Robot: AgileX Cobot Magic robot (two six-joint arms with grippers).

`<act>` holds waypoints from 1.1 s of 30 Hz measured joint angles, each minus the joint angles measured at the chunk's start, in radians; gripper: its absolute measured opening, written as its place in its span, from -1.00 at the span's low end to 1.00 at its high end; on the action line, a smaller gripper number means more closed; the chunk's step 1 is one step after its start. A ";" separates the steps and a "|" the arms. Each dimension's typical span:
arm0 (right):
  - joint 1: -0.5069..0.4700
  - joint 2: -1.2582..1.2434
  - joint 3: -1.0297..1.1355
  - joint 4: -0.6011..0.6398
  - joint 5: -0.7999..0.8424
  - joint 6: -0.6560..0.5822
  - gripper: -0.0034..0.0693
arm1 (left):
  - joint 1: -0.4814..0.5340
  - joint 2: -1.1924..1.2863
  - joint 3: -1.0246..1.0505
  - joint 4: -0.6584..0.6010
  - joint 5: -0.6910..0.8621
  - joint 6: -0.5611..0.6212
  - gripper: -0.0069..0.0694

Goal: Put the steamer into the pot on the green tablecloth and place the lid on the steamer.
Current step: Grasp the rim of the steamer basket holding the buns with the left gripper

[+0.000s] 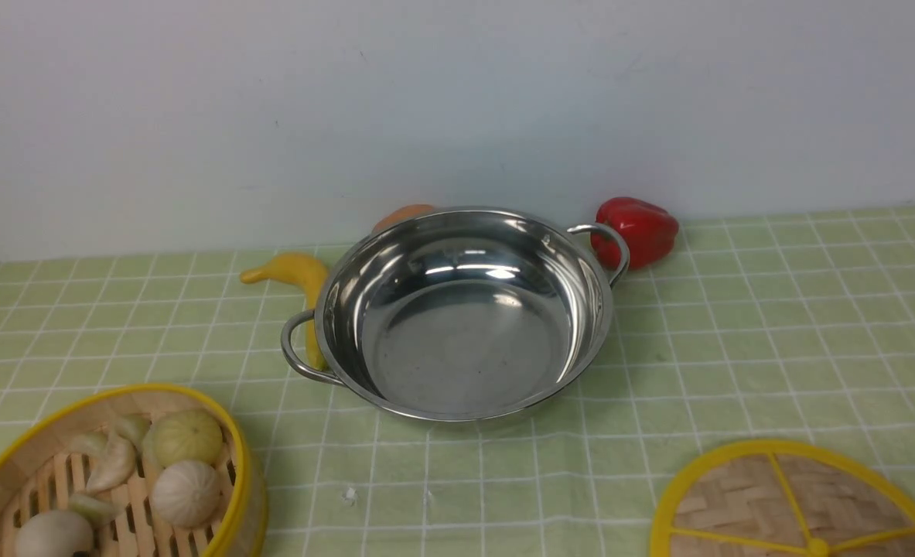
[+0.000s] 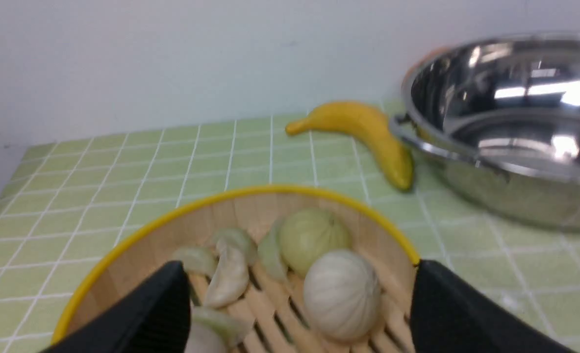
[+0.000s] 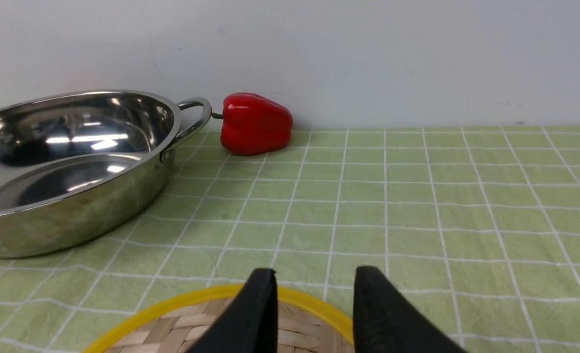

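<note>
The left gripper pinches the steamer by its thin yellow rim (image 1: 242, 469) next, since the steamer's round body spreads wider than the open fingers.
The steamer (image 1: 39, 441), a bamboo basket with a yellow rim holding pale buns (image 1: 186, 491), stands at the near left on the green tablecloth (image 1: 774, 325). The shiny steel pot (image 1: 465, 333) sits empty mid-table. At the near right lies the woven lid (image 1: 743, 495), flat on the cloth. Neither gripper shows in the front view. My left gripper (image 2: 298, 264) is open wide over the steamer (image 2: 250, 211), one finger above its inside, the other at the outside of its rim. My right gripper (image 3: 316, 270) is open, hovering at the lid's (image 3: 172, 333) near side.
A yellow banana (image 1: 298, 271) lies against the pot's left handle. A red pepper (image 1: 639, 228) sits behind its right handle, and an orange thing (image 1: 403, 216) peeks from behind the pot. A pale wall closes the back.
</note>
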 joint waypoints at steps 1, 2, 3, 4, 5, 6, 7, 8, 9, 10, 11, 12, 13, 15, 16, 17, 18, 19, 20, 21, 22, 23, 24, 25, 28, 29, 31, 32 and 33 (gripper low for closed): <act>0.000 0.000 0.000 0.000 0.000 0.000 -0.25 | 0.000 0.000 0.000 -0.031 -0.031 -0.001 0.64; 0.000 0.000 0.000 0.000 0.000 0.000 -0.25 | 0.000 0.000 0.000 -0.057 -0.056 -0.002 0.64; 0.000 0.000 0.000 0.000 0.000 0.000 -0.25 | 0.000 0.000 0.000 -0.091 -0.088 -0.003 0.64; 0.000 0.000 0.000 0.000 0.000 0.000 -0.25 | 0.000 0.000 0.000 -0.126 -0.117 -0.004 0.64; 0.000 0.000 0.000 0.000 0.000 0.000 -0.25 | 0.000 0.000 0.000 -0.146 -0.133 -0.006 0.64; 0.000 0.000 0.000 0.000 0.000 0.000 -0.25 | 0.000 0.000 0.000 -0.191 -0.168 -0.008 0.64; 0.000 0.000 0.000 0.000 0.000 0.000 -0.25 | 0.000 0.000 0.000 -0.198 -0.168 -0.008 0.64; 0.000 0.000 0.000 0.000 0.000 0.000 -0.25 | 0.000 -0.001 0.000 -0.244 -0.205 -0.008 0.64; 0.000 0.000 0.000 0.000 0.000 0.000 -0.25 | 0.000 -0.001 0.000 -0.272 -0.231 -0.009 0.64; 0.000 0.000 0.000 0.000 0.000 0.000 -0.25 | 0.000 -0.001 0.000 -0.297 -0.271 -0.010 0.64; 0.000 0.000 0.000 0.000 0.000 0.000 -0.25 | 0.000 -0.001 0.000 -0.308 -0.305 -0.010 0.64; 0.000 0.000 0.000 0.000 0.000 0.000 -0.25 | 0.000 -0.001 0.000 -0.318 -0.342 -0.010 0.64; 0.000 0.000 0.000 0.000 0.000 0.000 -0.25 | 0.000 -0.001 0.000 -0.320 -0.355 -0.010 0.64; 0.000 0.000 0.000 0.000 0.000 0.000 -0.25 | 0.000 -0.001 0.000 -0.338 -0.400 -0.011 0.64; 0.000 0.000 0.000 0.000 0.000 0.000 -0.25 | 0.000 -0.001 0.000 -0.342 -0.404 -0.019 0.64; 0.000 0.000 0.000 0.000 0.000 0.000 -0.25 | 0.000 -0.001 0.000 -0.343 -0.403 -0.027 0.64; 0.000 0.000 0.000 0.000 0.000 0.000 -0.25 | 0.000 -0.001 0.000 -0.344 -0.401 -0.043 0.64; 0.000 0.000 0.000 0.000 0.000 0.000 -0.25 | 0.000 -0.001 0.000 -0.345 -0.399 -0.066 0.64; 0.000 0.000 0.000 0.000 0.000 0.000 -0.25 | 0.000 -0.001 0.000 -0.345 -0.394 -0.087 0.64; 0.000 0.000 0.000 0.000 0.000 0.000 -0.25 | 0.000 -0.001 -0.001 -0.345 -0.380 -0.113 0.64; 0.000 0.000 0.000 0.000 0.000 0.000 -0.25 | 0.000 -0.001 -0.011 -0.346 -0.347 -0.139 0.64; 0.000 0.000 0.000 0.000 0.000 0.000 -0.25 | 0.000 -0.001 -0.028 -0.346 -0.310 -0.153 0.64; 0.000 0.000 0.000 0.000 0.000 0.000 -0.25 | 0.000 -0.001 -0.051 -0.346 -0.281 -0.159 0.64; 0.000 0.000 0.000 0.000 0.000 0.000 -0.25 | 0.000 -0.001 -0.051 -0.346 -0.271 -0.159 0.64; 0.000 0.000 0.000 0.000 0.000 0.000 -0.25 | 0.000 -0.002 -0.153 -0.342 -0.136 -0.137 0.64; 0.000 0.000 0.000 0.000 0.000 0.000 -0.25 | 0.000 -0.002 -0.175 -0.339 -0.112 -0.121 0.64; 0.000 0.000 0.000 0.000 0.000 0.000 -0.25 | 0.000 0.008 -0.241 -0.331 -0.002 -0.061 0.64; 0.000 0.000 0.000 0.000 0.000 0.000 -0.25 | 0.000 0.023 -0.274 -0.326 0.039 -0.024 0.64; 0.000 0.000 0.000 0.000 0.000 0.000 -0.25 | 0.000 0.042 -0.307 -0.320 0.096 0.017 0.64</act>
